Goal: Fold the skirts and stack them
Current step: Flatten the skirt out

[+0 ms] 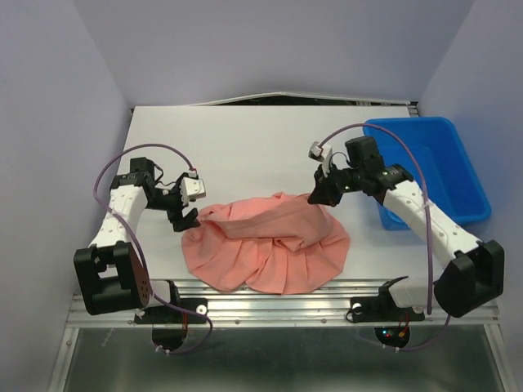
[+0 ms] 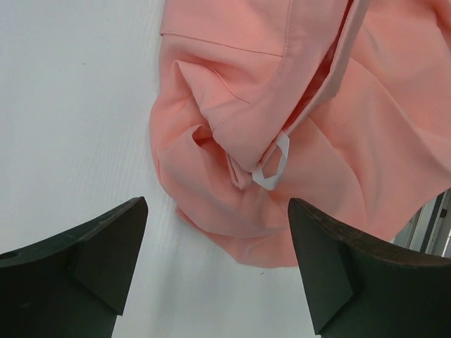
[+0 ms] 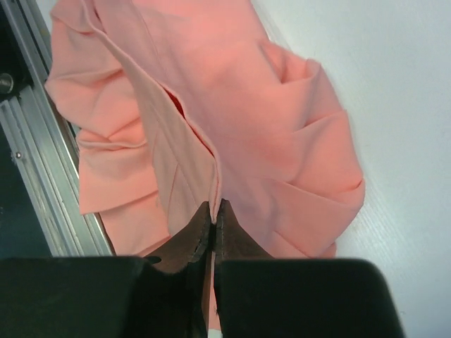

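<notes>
Next, my left gripper grabs the skirt's corner by the white loop tag (image 2: 273, 167), opposite my right gripper, to spread the skirt for folding.
A salmon-pink pleated skirt (image 1: 270, 241) lies crumpled near the table's front edge. My right gripper (image 1: 317, 196) is shut on a fold of the skirt's far right edge and holds it lifted; in the right wrist view the cloth (image 3: 232, 120) runs out from between the closed fingertips (image 3: 214, 205). My left gripper (image 1: 188, 217) is open and empty, just left of the skirt's upper left corner. In the left wrist view the skirt (image 2: 282, 127) with a white loop tag (image 2: 273, 167) lies ahead of the spread fingers (image 2: 106, 253).
A blue plastic bin (image 1: 433, 167) stands at the right, behind my right arm. The white table (image 1: 245, 147) stretches behind the skirt. A metal rail (image 1: 278, 306) runs along the front edge, close to the skirt's hem.
</notes>
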Robot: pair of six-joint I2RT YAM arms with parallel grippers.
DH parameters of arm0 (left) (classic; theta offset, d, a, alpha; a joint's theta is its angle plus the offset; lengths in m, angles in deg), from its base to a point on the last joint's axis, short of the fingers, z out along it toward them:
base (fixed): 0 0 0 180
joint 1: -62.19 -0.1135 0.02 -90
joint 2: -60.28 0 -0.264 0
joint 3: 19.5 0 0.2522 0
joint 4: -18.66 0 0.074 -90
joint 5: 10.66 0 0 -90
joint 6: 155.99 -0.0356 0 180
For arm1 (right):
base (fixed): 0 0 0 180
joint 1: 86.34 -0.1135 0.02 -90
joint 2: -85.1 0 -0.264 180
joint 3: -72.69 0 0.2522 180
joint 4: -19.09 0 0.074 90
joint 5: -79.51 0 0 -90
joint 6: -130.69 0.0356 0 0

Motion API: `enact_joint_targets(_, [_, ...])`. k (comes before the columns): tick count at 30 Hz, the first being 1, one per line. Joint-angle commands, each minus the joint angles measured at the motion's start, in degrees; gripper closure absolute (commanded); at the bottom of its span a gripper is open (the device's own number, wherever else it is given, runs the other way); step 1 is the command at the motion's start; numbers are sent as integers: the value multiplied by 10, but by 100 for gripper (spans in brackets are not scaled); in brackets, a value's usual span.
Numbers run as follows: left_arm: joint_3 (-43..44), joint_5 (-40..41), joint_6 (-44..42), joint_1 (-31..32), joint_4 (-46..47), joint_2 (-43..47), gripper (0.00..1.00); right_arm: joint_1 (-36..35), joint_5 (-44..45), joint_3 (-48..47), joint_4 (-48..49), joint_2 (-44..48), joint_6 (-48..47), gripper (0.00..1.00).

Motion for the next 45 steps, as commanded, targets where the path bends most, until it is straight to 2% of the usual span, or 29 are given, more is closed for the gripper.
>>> enact_joint_targets(1, [1, -44, -51, 6, 25, -1, 7, -1, -15, -67, -22, 61, -12, 99])
enact_joint_targets(8, [21, -60, -44, 54, 57, -60, 7, -1, -17, -72, -35, 64, -19, 99])
enact_joint_targets(15, [-11, -37, -53, 114, 62, -58, 7, -1, -16, -73, -33, 55, -20, 99])
enact_joint_targets(21, [-61, 11, -67, 132, 59, 4, 8, -1, -11, -59, -26, 56, -23, 99])
enact_joint_targets(26, [-79, 19, -80, 132, 20, 49, 9, -1, -7, -54, -23, 54, -20, 99])
enact_joint_targets(29, [-104, 23, -66, 133, 28, 99, 7, -1, -4, -55, -23, 54, -20, 99])
enact_joint_targets(36, [-177, 38, 63, 182, 162, 158, 3, -1, 7, -62, -19, 52, -12, 99])
enact_joint_targets(42, [-216, 92, 204, 217, 344, 160, 4, -1, 14, -67, -19, 55, -9, 99])
enact_joint_targets(44, [-221, 111, 226, 218, 400, 154, 5, -1, 19, -65, -18, 57, -9, 99])
enact_joint_targets(45, [-222, 138, 237, 219, 415, 142, 12, -1, 23, -64, -18, 58, -8, 99])
